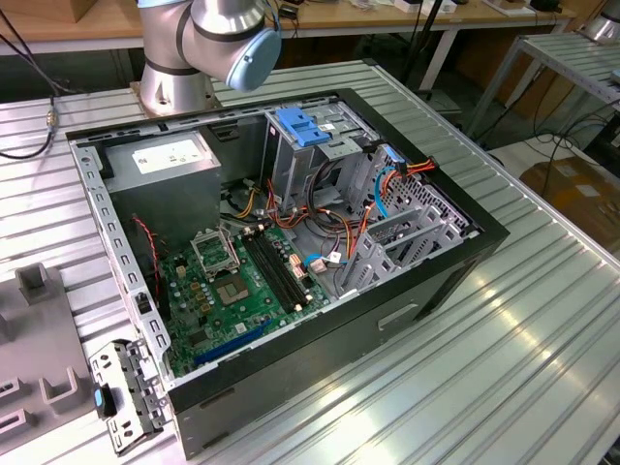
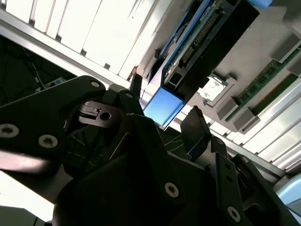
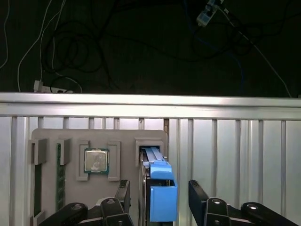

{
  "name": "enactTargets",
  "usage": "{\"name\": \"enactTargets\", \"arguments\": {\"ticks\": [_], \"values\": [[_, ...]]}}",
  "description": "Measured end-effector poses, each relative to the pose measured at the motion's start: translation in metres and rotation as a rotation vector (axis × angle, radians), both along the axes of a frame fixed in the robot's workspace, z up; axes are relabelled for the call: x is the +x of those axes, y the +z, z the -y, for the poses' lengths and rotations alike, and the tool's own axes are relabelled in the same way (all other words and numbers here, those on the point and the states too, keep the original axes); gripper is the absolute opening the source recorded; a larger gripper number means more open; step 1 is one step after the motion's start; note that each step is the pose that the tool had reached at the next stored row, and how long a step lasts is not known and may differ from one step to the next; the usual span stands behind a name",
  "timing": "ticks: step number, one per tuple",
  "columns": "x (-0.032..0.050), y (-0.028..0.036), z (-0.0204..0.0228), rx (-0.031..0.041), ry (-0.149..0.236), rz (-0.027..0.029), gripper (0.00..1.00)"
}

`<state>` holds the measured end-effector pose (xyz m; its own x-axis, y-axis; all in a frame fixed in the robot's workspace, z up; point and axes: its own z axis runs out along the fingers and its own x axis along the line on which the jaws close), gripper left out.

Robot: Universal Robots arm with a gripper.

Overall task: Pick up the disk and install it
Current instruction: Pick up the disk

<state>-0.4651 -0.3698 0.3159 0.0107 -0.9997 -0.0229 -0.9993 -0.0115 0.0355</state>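
Observation:
The disk is to be installed in the drive cage, so my gripper should grab it next by the blue end of its carrier [image 3: 163, 203].
The disk [image 3: 162, 200], black with a blue plastic carrier frame, stands on edge in a slot of a grey holder tray [image 3: 127, 136] on the ribbed metal table. In both wrist views my gripper [image 3: 160, 188] is open, with one black finger on each side of the disk's blue end and a gap to each. The second wrist view has the disk [image 2: 207, 37] stretching away from the gripper [image 2: 165, 104], its blue end between the fingertips [image 2: 194, 117]. In the exterior view the open computer case [image 1: 465, 242] lies on the table with its grey drive cage [image 1: 310, 145].
The holder tray also carries a processor chip [image 3: 96, 161] and a memory stick [image 3: 59, 174]. Beyond the table edge [image 3: 150, 104] lie dark floor and cables. In the exterior view, the case holds a power-supply box [image 1: 165, 155], motherboard [image 1: 232, 286] and cables; a metal bracket [image 1: 126, 392] lies beside it.

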Motion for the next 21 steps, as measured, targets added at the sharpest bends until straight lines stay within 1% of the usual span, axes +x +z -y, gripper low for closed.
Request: {"name": "enactTargets", "arguments": {"ticks": [1,3,5,9,12,15,16,21], "values": [[0.0000,-0.0017,0.0001,-0.0001,0.000,0.0040,0.61],[0.0000,-0.0035,0.0000,0.0000,0.000,0.0089,0.61],[-0.0007,-0.0055,0.0001,0.0003,-0.002,0.0091,0.61],[-0.0016,-0.0111,-0.0002,0.0003,-0.030,0.0103,0.61],[-0.0022,-0.0139,-0.0001,0.0004,-0.035,0.0110,0.61],[-0.0032,-0.0171,-0.0001,0.0006,-0.035,0.0243,0.61],[-0.0037,-0.0177,-0.0001,0.0007,-0.035,0.0279,0.61],[-0.0040,-0.0180,-0.0001,0.0007,-0.035,0.0286,0.61]]}}
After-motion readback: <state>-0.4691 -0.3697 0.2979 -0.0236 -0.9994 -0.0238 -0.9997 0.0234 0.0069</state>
